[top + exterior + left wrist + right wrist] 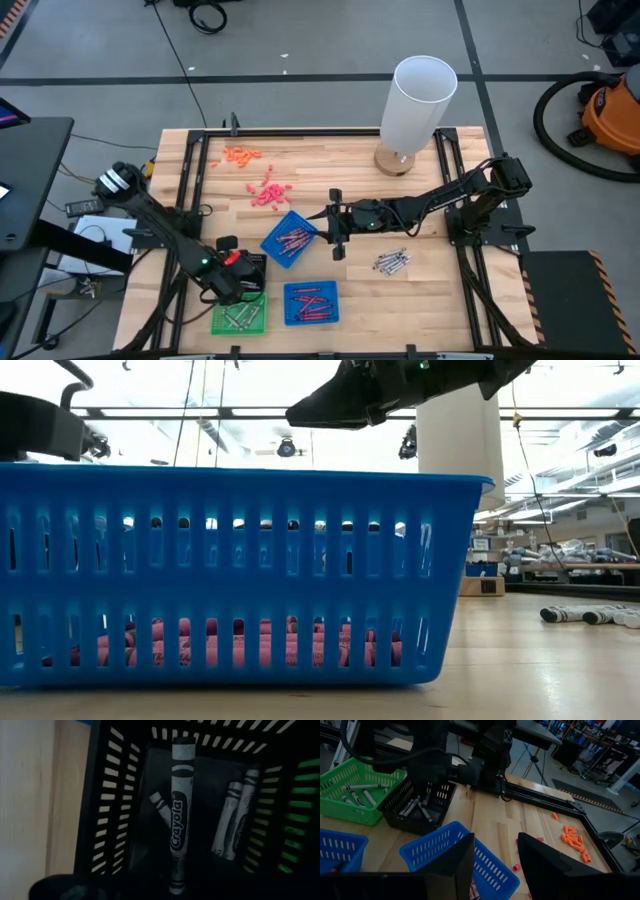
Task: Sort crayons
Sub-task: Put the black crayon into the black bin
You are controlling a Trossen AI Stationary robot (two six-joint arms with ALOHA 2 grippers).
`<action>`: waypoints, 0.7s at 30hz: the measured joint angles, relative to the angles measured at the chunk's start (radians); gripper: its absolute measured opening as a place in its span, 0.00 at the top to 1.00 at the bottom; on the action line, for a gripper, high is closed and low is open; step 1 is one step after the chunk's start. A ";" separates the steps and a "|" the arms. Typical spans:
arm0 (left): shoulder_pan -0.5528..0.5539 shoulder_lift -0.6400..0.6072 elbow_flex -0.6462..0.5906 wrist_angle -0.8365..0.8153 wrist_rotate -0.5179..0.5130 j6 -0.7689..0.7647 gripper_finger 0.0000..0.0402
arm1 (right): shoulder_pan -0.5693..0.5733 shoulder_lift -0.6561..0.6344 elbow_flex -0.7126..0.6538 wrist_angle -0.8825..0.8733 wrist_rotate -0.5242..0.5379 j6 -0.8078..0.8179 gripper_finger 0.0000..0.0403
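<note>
My left gripper needs to open now: the black crayon (pixel 181 805) is over the black tray's opening, well above the tray's bottom, and would drop in there.
My left gripper (pixel 236 274) hangs over a black tray (pixel 417 802) at the near left, shut on a black crayon (pixel 177 815) with a pale wrapper. Other crayons with pale wrappers lie on that tray's floor. Beside it, a green tray (pixel 240 316) holds crayons with pale wrappers. Two blue trays (pixel 290 238) (pixel 311 303) hold red crayons (pixel 250 645). A loose heap of crayons with pale wrappers lies on the table right of them. My right gripper (pixel 495 865) stands open above the table's middle, beside the far blue tray, with nothing between its fingers. My left gripper holds the black crayon by one end (pixel 175 882); the dark fingers hide the place of contact. The fingers come from above, pointing steeply down, and the crayon runs on along them. It is down inside the tray, its free end (pixel 183 745) toward the tray's floor.
A tall white cylinder (pixel 420 100) stands on a wooden base at the far right. Small pink bits (pixel 268 192) and orange bits (pixel 240 154) lie scattered at the far left. A black frame (pixel 455 190) borders the table.
</note>
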 joint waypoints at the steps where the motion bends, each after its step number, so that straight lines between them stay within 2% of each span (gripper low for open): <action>1: 0.000 0.005 0.000 -0.001 0.000 0.000 0.90 | 0.000 0.000 0.000 0.000 0.000 0.000 0.61; 6: 0.000 0.012 0.000 -0.014 0.000 0.000 0.89 | 0.000 0.000 0.000 0.000 0.000 0.000 0.61; 11: 0.000 0.011 0.000 -0.026 0.001 0.000 0.79 | -0.006 0.000 0.000 -0.001 0.000 0.008 0.61; 16: 0.010 0.001 0.000 -0.027 0.108 0.026 0.67 | -0.013 0.000 0.000 -0.007 0.000 0.022 0.61; 21: 0.037 -0.037 0.000 -0.030 0.131 0.036 0.64 | -0.020 0.000 0.000 -0.059 -0.021 0.051 0.61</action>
